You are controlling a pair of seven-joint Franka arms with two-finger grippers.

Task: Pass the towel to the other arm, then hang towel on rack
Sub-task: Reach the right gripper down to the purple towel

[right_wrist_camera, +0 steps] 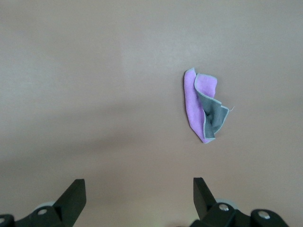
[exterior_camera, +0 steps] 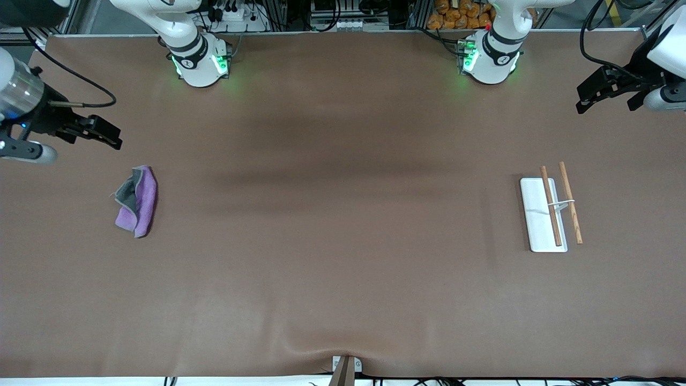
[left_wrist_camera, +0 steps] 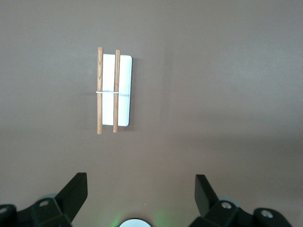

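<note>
The towel's loose purple end (exterior_camera: 131, 222) should stay free for the other arm, so my right gripper should grab the towel by its middle, where grey meets purple (exterior_camera: 139, 170).
The towel (exterior_camera: 137, 201) lies crumpled on the brown table near the right arm's end, purple with a dark grey fold; it also shows in the right wrist view (right_wrist_camera: 203, 106). The rack (exterior_camera: 552, 210), a white base plate with two wooden rods joined by a wire, stands near the left arm's end and shows in the left wrist view (left_wrist_camera: 113, 90). My right gripper (exterior_camera: 107, 134) hangs open and empty in the air over the table's end, beside the towel. My left gripper (exterior_camera: 595, 94) hangs open and empty over the other end, apart from the rack.
The two arm bases (exterior_camera: 201, 61) (exterior_camera: 490, 59) stand along the table's edge farthest from the front camera. A small metal bracket (exterior_camera: 345, 367) sits at the table's edge nearest the front camera. Cables and boxes lie off the table past the bases.
</note>
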